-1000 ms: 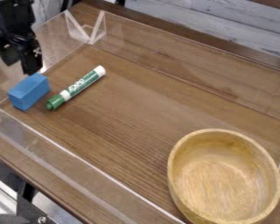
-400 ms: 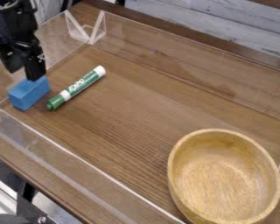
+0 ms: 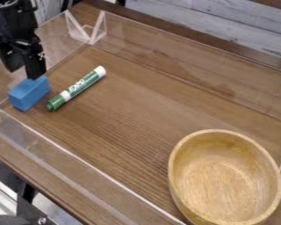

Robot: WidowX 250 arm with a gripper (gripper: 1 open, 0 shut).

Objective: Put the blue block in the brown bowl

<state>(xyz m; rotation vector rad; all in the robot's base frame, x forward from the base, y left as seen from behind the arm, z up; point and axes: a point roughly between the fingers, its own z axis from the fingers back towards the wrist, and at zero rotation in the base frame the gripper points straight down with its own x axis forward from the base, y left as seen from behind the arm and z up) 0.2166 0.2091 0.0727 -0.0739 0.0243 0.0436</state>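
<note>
The robot's black fingers are above the top rear edge of the blue block (image 3: pixel 28 92) and would miss it if they closed now, so the gripper should lower first, then close on the block.
The blue block (image 3: pixel 28 92) lies on the wooden table at the left, beside a green-and-white marker pen (image 3: pixel 77 88). My gripper (image 3: pixel 21 63) hangs just above and behind the block, its two black fingers open with nothing between them. One finger's tip overlaps the block's top rear edge in this view; I cannot tell if they touch. The brown bowl (image 3: pixel 267 167) sits at the lower right, wide, shallow and empty, far from the gripper.
A clear acrylic wall (image 3: pixel 38 141) runs along the table's front and left edges, and a clear triangular piece (image 3: pixel 87 31) stands at the back. Open wood (image 3: pixel 154 97) stretches between the pen and the bowl.
The gripper has shifted slightly right and down over the blue block, still open. Block, pen and bowl have not moved.
</note>
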